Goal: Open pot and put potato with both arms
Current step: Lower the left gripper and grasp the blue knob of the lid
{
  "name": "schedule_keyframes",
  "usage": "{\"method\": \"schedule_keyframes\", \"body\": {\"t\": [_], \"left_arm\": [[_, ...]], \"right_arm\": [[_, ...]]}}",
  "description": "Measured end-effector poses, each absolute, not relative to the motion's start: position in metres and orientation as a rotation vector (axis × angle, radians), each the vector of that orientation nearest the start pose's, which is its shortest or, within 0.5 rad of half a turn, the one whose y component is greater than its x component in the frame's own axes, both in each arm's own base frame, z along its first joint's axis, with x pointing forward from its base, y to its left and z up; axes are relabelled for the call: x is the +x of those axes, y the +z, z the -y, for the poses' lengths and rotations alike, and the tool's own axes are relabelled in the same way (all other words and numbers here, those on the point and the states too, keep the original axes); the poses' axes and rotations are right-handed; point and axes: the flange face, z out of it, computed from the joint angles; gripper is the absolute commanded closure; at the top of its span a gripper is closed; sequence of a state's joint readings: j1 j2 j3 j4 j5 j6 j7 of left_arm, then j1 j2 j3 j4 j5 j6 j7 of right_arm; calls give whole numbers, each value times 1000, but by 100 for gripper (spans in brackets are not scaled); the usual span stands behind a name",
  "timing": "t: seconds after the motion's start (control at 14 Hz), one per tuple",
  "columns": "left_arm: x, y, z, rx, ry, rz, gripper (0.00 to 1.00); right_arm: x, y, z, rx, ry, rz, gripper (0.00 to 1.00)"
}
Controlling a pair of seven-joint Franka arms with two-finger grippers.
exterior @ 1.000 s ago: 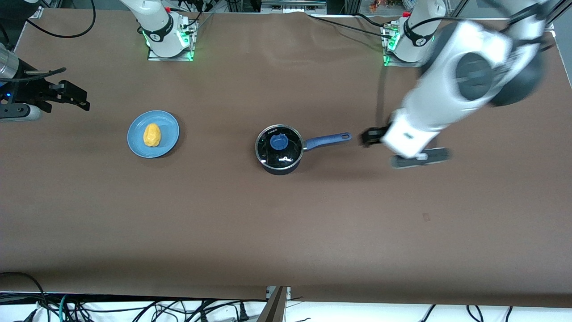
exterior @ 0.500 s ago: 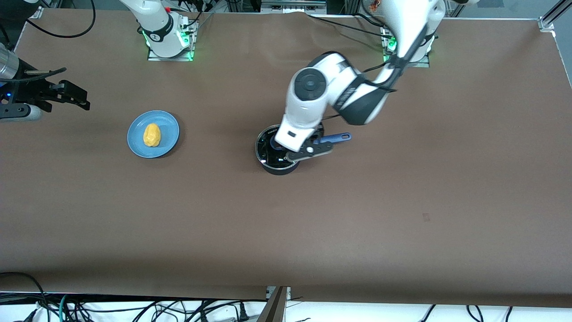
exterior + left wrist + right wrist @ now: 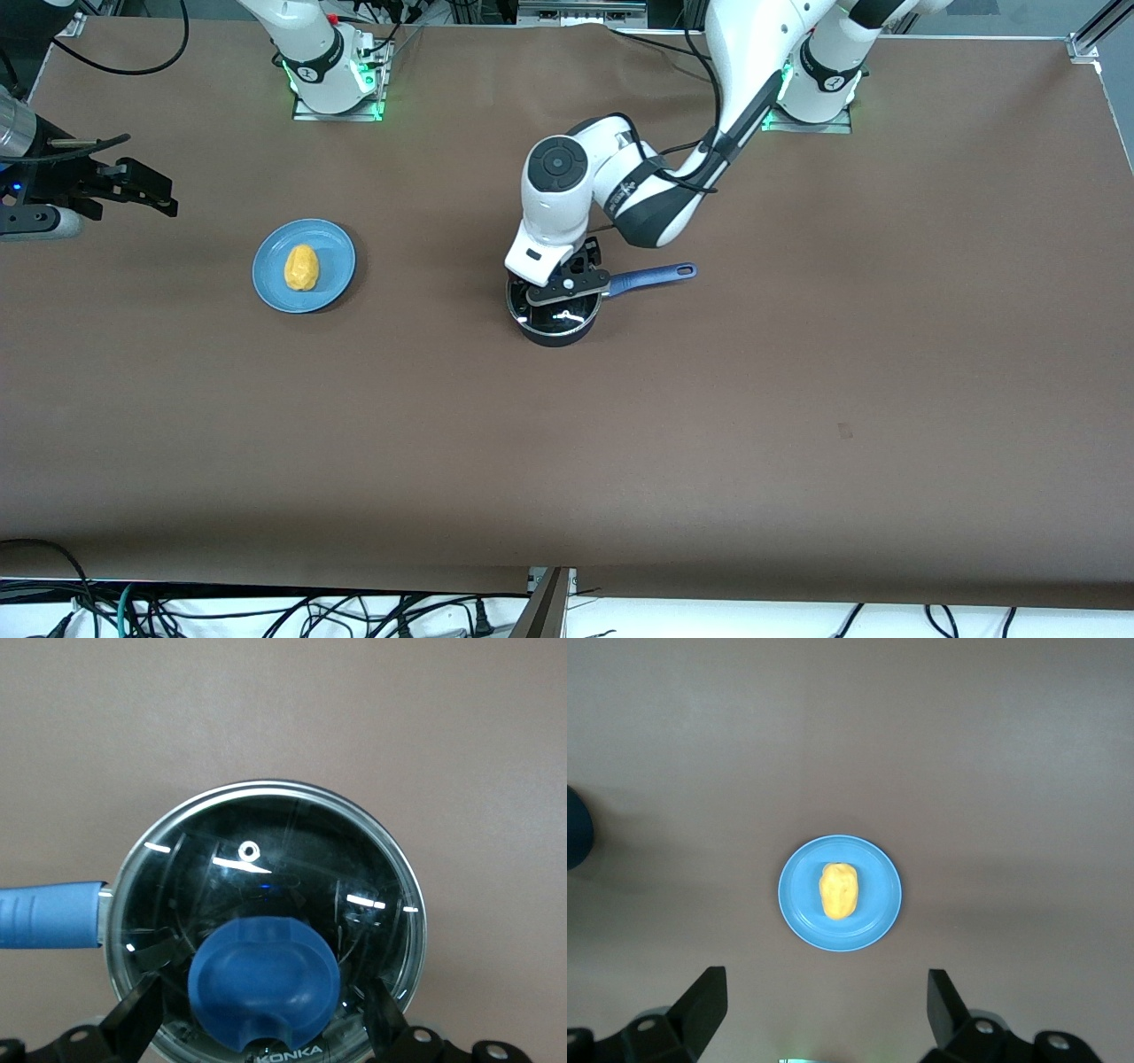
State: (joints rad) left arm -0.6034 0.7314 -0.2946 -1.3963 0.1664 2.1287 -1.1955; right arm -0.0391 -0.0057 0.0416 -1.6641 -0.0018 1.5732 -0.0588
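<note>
I should close my left gripper now on the blue knob (image 3: 264, 979) on the glass lid (image 3: 283, 850), because its fingers are on both sides of the knob in the left wrist view.
The black pot (image 3: 556, 324) with its blue handle (image 3: 654, 276) stands mid-table, with a glass lid (image 3: 283, 850) and blue knob (image 3: 264, 979) on it. My left gripper (image 3: 567, 273) is just above the lid, open (image 3: 263, 1028). Its fingers (image 3: 135, 1020) stand on either side of the knob without touching it. The yellow potato (image 3: 301, 267) lies on a blue plate (image 3: 335, 257) toward the right arm's end. My right gripper (image 3: 158, 197) waits open and empty past the plate, at the right arm's end of the table. Its view shows the potato (image 3: 838, 890) on the plate (image 3: 881, 904).
The brown table (image 3: 620, 443) has both arm bases (image 3: 337, 84) along its edge farthest from the front camera. Cables (image 3: 266, 611) hang below the edge nearest to it.
My left arm has swung in from its end of the table to the pot, and its gripper now sits over the lid knob. My right arm has not moved.
</note>
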Motion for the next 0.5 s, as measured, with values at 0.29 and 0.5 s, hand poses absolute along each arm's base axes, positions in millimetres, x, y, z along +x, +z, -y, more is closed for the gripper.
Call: {"method": "schedule_keyframes", "body": {"t": [0.29,0.5], "left_arm": [[494,289,541,-3155,26,467,37],[495,289,540,-3155,21,472,47]], "right_arm": [[549,584,-1,-3137,135,96,0],[549,584,-1,-3137,136,96,0]]}}
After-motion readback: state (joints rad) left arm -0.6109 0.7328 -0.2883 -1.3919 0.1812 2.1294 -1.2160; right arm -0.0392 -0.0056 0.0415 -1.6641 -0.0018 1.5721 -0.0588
